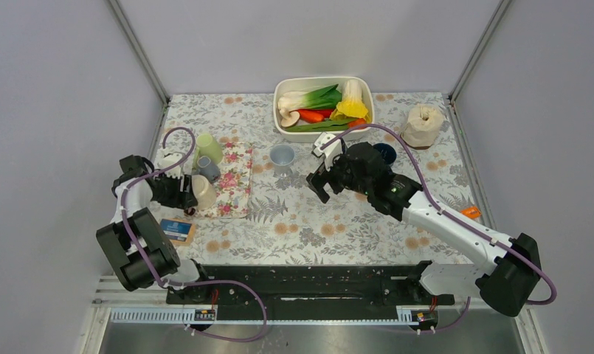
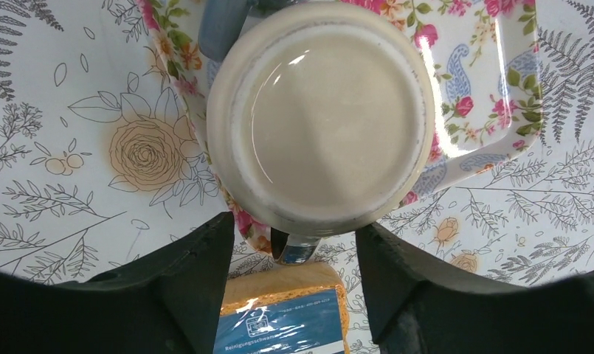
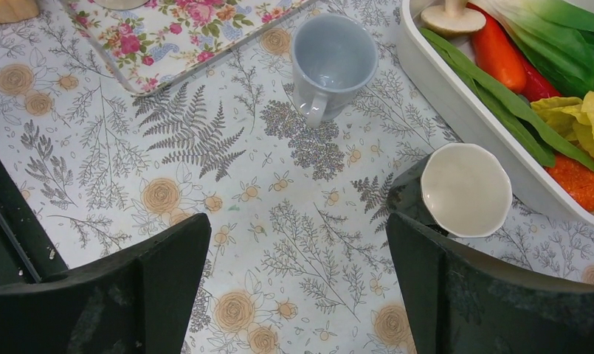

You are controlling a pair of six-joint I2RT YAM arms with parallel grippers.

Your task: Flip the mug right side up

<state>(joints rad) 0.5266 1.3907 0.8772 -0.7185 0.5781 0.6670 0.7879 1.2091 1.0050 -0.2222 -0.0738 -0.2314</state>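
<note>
The cream mug would stay upside down on the tray (image 2: 493,110) if I lifted my left gripper now, because there is a gap between the mug's handle and each finger of the gripper.
A cream mug (image 2: 319,110) stands upside down on the floral tray (image 2: 493,110), its flat base facing the left wrist camera. In the top view this mug (image 1: 203,190) is at the tray's near left corner. My left gripper (image 2: 294,221) hangs right over it. Its jaws are partly closed on either side of the shiny handle (image 2: 297,249), with a gap showing on both sides. From above, the left gripper (image 1: 181,192) is against the mug's left side. My right gripper (image 3: 297,221) hovers open over bare tablecloth at mid-table (image 1: 325,178).
A grey mug (image 1: 209,168) and a green cup (image 1: 209,147) share the tray. A wrapped sponge (image 2: 282,313) lies just in front of it. A pale blue mug (image 3: 332,59) stands upright, a dark cup (image 3: 456,188) lies beside the vegetable tub (image 1: 323,133), and a paper roll (image 1: 424,125) is at the back right.
</note>
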